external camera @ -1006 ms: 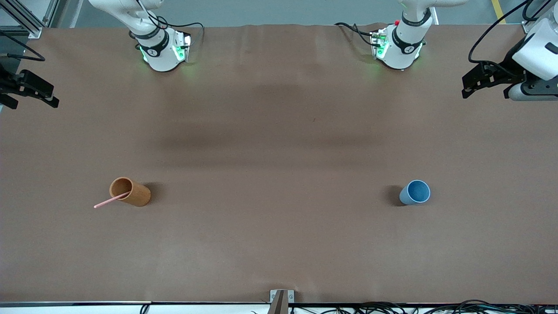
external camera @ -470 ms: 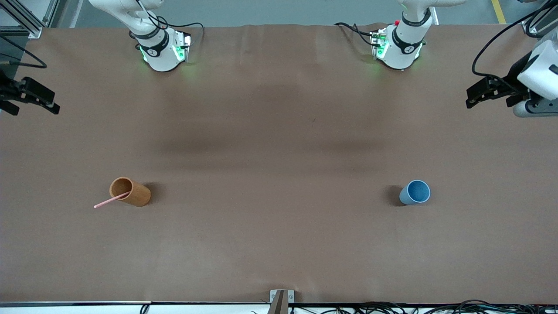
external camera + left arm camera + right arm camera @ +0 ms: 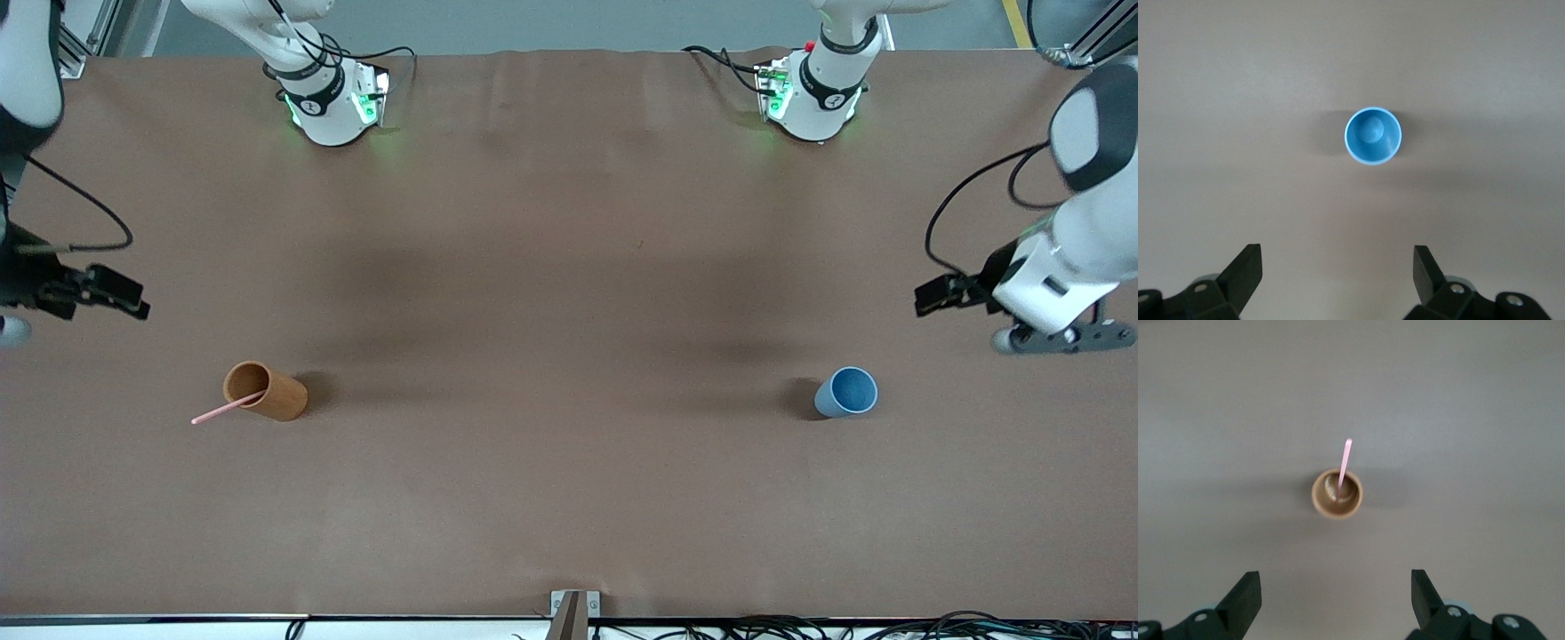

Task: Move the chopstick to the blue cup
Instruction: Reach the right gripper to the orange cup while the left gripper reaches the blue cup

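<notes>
My left gripper is about to pick up the blue cup by its rim [image 3: 854, 369]. That leaves the blue cup's opening [image 3: 853, 390] free to take the chopstick.
The pale pink chopstick [image 3: 227, 409] stands tilted in the orange-brown cup [image 3: 265, 391] at the right arm's end of the table, its top sticking out over the rim. It also shows in the right wrist view [image 3: 1345, 455], in the same cup [image 3: 1337, 495]. The blue cup [image 3: 846, 392] stands upright and empty at the left arm's end, and it shows in the left wrist view [image 3: 1373, 135]. My right gripper [image 3: 133, 300] [image 3: 1336, 583] is open and empty over bare table beside the brown cup. My left gripper [image 3: 926, 297] [image 3: 1337, 260] is open and empty over bare table beside the blue cup.
The brown table cover [image 3: 569, 267] spans the whole view. The two arm bases [image 3: 331, 102] [image 3: 813, 98] stand along its edge farthest from the front camera. A small metal bracket [image 3: 573, 606] sits at the nearest edge.
Both arms have swung in from the table's ends toward the cups. The right gripper now hangs near the brown cup and the left gripper near the blue cup. The cups and chopstick have not moved.
</notes>
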